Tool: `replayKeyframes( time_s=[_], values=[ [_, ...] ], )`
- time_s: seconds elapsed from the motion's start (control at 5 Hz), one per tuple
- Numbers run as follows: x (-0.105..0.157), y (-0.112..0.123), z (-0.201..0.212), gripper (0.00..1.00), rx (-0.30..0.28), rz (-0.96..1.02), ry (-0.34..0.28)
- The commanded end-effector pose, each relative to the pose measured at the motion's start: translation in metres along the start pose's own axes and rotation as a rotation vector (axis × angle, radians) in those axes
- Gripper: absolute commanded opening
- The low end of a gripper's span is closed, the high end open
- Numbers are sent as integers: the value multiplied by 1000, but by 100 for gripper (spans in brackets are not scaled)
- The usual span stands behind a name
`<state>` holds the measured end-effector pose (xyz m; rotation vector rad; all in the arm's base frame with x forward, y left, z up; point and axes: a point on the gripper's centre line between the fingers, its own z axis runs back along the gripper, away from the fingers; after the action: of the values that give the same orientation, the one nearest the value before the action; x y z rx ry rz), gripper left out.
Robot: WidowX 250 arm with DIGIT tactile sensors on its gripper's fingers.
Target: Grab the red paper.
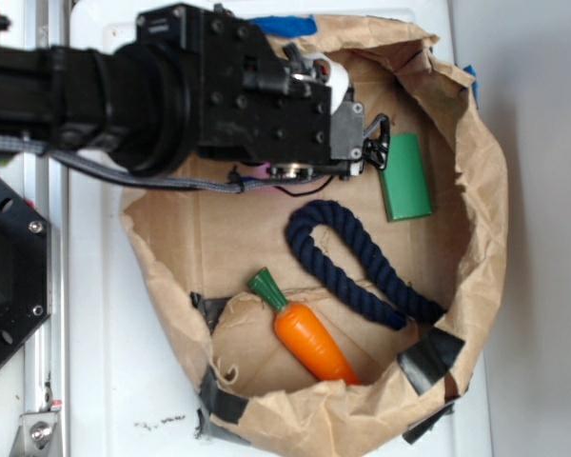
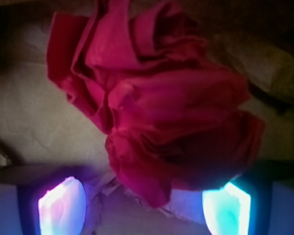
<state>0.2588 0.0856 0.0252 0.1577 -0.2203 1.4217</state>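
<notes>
The wad spreads wider than my open fingers across its folds. My gripper will grab the wad by its narrow crumpled tip next.
The red cloth, a crumpled wad with rose-like folds, fills most of the wrist view and lies on brown paper. My gripper is open. Its two glowing fingertips stand wide apart at the bottom of the view. The lower edge of the wad reaches down between them, touching neither. In the exterior view the gripper hangs over the upper left of the paper-lined bin, and its body hides the red cloth.
A brown paper bag wall rings the work area. Inside it lie a green block, a navy rope and an orange toy carrot with a green top. Black tape patches sit on the rim.
</notes>
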Motion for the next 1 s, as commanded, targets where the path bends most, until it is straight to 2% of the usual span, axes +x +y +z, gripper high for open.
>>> replayKeyframes(
  time_s=[0.0, 0.6, 0.8],
  values=[
    [2, -7, 0, 100, -20, 20, -33],
    [2, 2, 19, 100, -27, 38, 45],
    [1, 1, 29, 100, -52, 47, 65]
  ],
)
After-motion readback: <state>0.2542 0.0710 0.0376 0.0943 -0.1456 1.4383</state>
